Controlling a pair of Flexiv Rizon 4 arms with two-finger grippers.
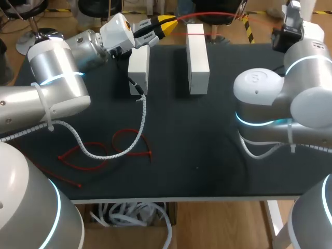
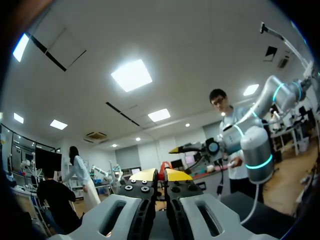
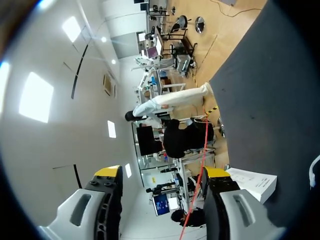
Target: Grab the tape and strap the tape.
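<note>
My right gripper needs to help bend the red cable tie into a loop, so next it should grab the red strap by its loose end.
A thin red strap point(image 1: 207, 14) stretches in the air above the table's far edge. My left gripper point(image 1: 168, 22) is shut on its left end. In the left wrist view a bit of the red strap point(image 2: 161, 174) shows pinched between the yellow tips of that gripper point(image 2: 160, 176). My right arm point(image 1: 290, 98) comes in at the right, its fingers hidden in the head view. In the right wrist view the right gripper point(image 3: 162, 172) stands open around the strap point(image 3: 201, 160), which runs between the fingers close to one of them. The left wrist view shows the right gripper point(image 2: 182, 148) straight ahead.
Two white blocks point(image 1: 139, 67) point(image 1: 197, 52) stand side by side at the back of the dark table point(image 1: 207, 155). Several loose red straps point(image 1: 127, 140) lie at the front left. The left arm's white spiral cable point(image 1: 141, 116) hangs down over them.
</note>
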